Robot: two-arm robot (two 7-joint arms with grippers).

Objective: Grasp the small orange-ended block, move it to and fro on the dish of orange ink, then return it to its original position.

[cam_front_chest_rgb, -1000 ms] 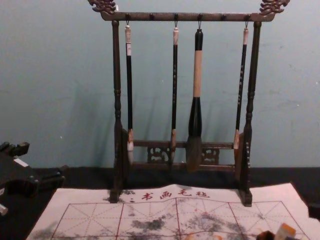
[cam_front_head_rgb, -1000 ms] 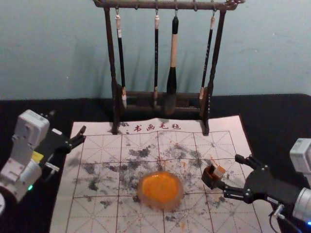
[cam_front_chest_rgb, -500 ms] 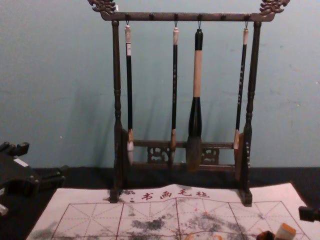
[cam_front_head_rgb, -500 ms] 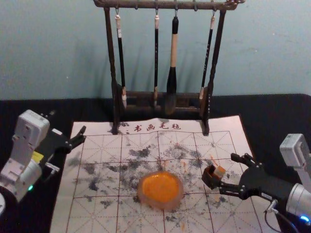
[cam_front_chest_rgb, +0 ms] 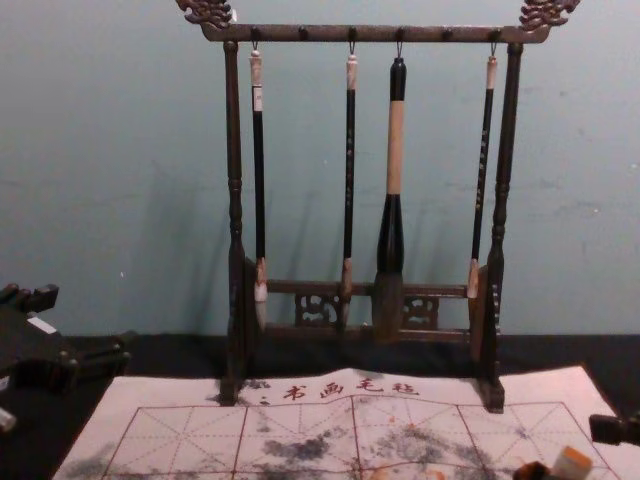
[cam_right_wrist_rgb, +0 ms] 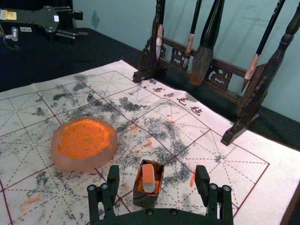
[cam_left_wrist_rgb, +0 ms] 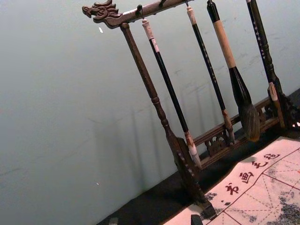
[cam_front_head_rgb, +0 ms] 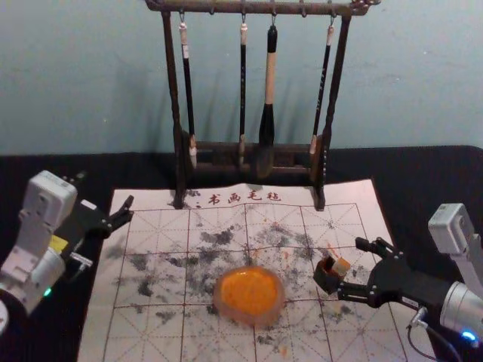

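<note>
The dark holder closes around the lower part of the small block, so the right gripper next needs to grab the block by its exposed upper end (cam_front_chest_rgb: 573,462).
My right gripper (cam_front_head_rgb: 351,267) stands open at the small orange-ended block (cam_front_head_rgb: 341,267), which rests tilted in a dark square holder (cam_front_head_rgb: 327,280). In the right wrist view the open gripper (cam_right_wrist_rgb: 157,173) has the block (cam_right_wrist_rgb: 148,177) and holder (cam_right_wrist_rgb: 146,198) between its spread fingers, touching neither finger; the orange end is up. The dish of orange ink (cam_front_head_rgb: 249,292) lies to the left of the holder. In the chest view the block (cam_front_chest_rgb: 573,461) appears at the lower right. My left gripper (cam_front_head_rgb: 105,192) idles open at the left, also seen in its wrist view (cam_left_wrist_rgb: 154,220).
A wooden rack (cam_front_head_rgb: 253,170) with several hanging brushes stands at the back of the ink-stained writing mat (cam_front_head_rgb: 158,332). Black cloth (cam_front_head_rgb: 430,177) covers the table around the mat.
The right gripper has shifted slightly to the left and away from the body, drawing nearer the block. The block, holder, dish and left arm have stayed put.
</note>
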